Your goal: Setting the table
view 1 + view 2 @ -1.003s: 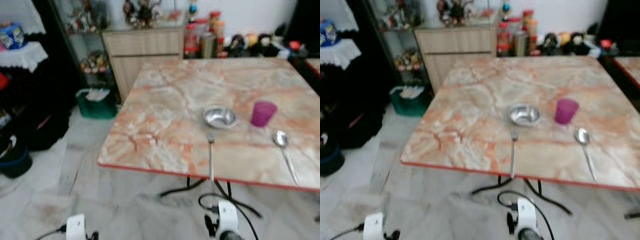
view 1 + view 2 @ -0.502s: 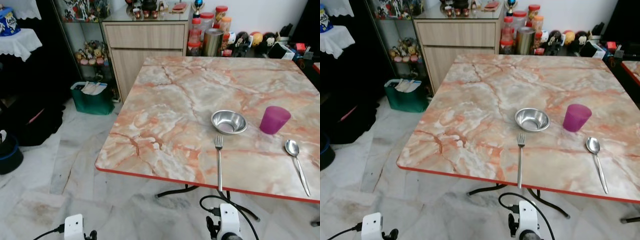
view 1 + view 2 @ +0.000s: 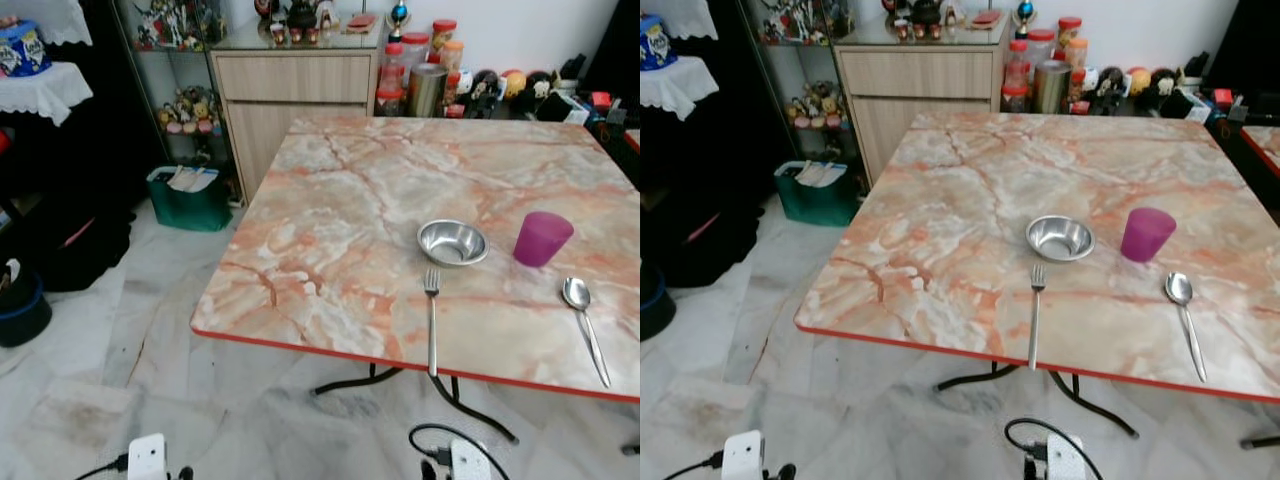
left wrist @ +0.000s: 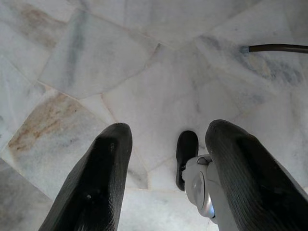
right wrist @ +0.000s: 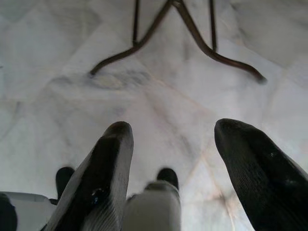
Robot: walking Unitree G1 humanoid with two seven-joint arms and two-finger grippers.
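Note:
The fork's pointed teeth lie beside the bowl (image 3: 452,241). My right gripper will next grab the silver fork by its slim neck (image 3: 433,302), below the teeth.
On the marble table (image 3: 340,200) a steel bowl (image 3: 452,241) sits with a purple cup (image 3: 542,238) to its right. A fork (image 3: 432,320) lies in front of the bowl, handle toward the near edge. A spoon (image 3: 584,325) lies to the right, in front of the cup. Both arms hang low by the floor. My left gripper (image 4: 166,159) is open over the marble floor tiles. My right gripper (image 5: 173,154) is open too, pointing at the floor near the table's metal legs (image 5: 192,33).
A wooden cabinet (image 3: 295,95) stands behind the table, with jars and bottles (image 3: 420,75) beside it. A green bin (image 3: 190,195) sits on the floor at the left. Dark shelves and bags fill the far left. Open floor lies in front of the table.
The camera view has steadied, and my right wrist has moved lower in the picture. The bowl, cup, fork and spoon have not moved on the table.

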